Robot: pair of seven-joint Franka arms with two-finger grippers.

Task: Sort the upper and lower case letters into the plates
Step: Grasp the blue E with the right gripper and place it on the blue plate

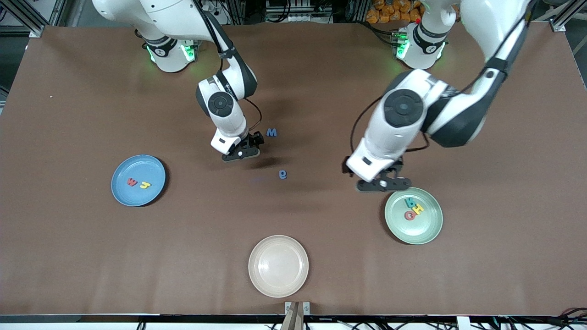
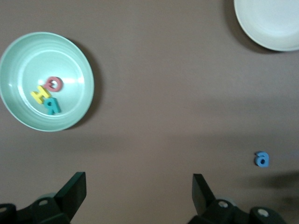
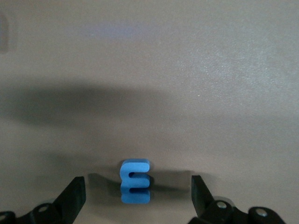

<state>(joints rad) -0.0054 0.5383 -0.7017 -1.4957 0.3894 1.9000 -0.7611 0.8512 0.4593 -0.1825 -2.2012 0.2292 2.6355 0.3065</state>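
Observation:
In the right wrist view my right gripper's fingers are level with the blue m [image 3: 135,181], beside their shadows, so my right gripper closes on it next.
A blue letter M [image 1: 272,133] lies flat on the brown table near the middle. In the right wrist view it [image 3: 135,182] shows on the table between my right gripper's open fingers. My right gripper [image 1: 243,152] [image 3: 137,183] is open and empty, above the table by this letter. A small blue letter [image 1: 283,174] [image 2: 262,159] lies nearer the front camera. The sky blue plate [image 1: 124,192] holds a red W and a yellow J. The mint green plate [image 1: 424,231] [image 2: 23,56] holds a teal, a yellow and a red letter. My left gripper [image 1: 384,184] [image 2: 139,179] is open and empty beside the mint plate's rim.
A beige plate [image 1: 278,282] [image 2: 275,32] stands empty near the table's front edge, between the two other plates. The arms' bases stand along the edge of the table farthest from the front camera.

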